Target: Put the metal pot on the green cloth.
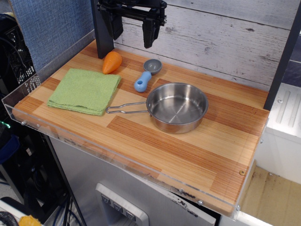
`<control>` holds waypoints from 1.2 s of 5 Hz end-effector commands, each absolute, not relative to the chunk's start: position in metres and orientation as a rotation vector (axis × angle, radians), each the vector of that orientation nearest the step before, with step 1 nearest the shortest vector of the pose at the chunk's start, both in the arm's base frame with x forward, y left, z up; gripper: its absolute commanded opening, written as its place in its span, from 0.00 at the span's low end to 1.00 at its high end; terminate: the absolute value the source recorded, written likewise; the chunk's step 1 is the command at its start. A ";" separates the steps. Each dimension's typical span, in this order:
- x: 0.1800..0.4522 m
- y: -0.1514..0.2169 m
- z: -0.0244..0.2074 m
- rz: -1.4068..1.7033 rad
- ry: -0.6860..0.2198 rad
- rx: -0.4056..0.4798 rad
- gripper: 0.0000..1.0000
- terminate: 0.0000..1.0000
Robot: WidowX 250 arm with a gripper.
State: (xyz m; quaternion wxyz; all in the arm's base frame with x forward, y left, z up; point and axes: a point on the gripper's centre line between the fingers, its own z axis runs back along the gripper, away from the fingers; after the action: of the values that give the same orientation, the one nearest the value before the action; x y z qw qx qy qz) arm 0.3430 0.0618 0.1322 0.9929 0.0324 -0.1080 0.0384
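My gripper needs to grab the metal pot by its rim (pixel 207 100) next. Then it can put the pot on the green cloth (pixel 85 90).
The metal pot (pixel 177 107) is a shallow shiny steel pan that sits upright and empty on the wooden table, right of centre. Its thin wire handle (pixel 126 108) points left toward the green cloth (pixel 85 90). The cloth is a light green folded towel lying flat at the table's left side, with nothing on it. My gripper (pixel 131 27) hangs high at the back, above the table and well apart from both. Its two black fingers stand apart and hold nothing.
An orange carrot toy (pixel 112 61) lies behind the cloth. A small grey-and-blue scoop (pixel 146 75) lies between the carrot and the pot. A clear acrylic rim (pixel 28 96) runs along the table's left and front edges. A black post (pixel 102 33) stands at the back left.
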 end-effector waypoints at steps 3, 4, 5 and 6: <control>0.328 0.018 0.120 -0.059 -0.185 0.046 1.00 0.00; 0.320 0.003 0.114 -0.105 -0.195 0.051 1.00 0.00; 0.316 -0.016 0.098 -0.183 -0.161 0.041 1.00 0.00; 0.308 -0.037 0.085 -0.274 -0.119 0.007 1.00 0.00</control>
State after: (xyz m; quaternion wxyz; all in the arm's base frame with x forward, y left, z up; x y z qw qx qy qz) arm 0.3078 -0.0402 0.0735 0.9900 0.0008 -0.0414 -0.1349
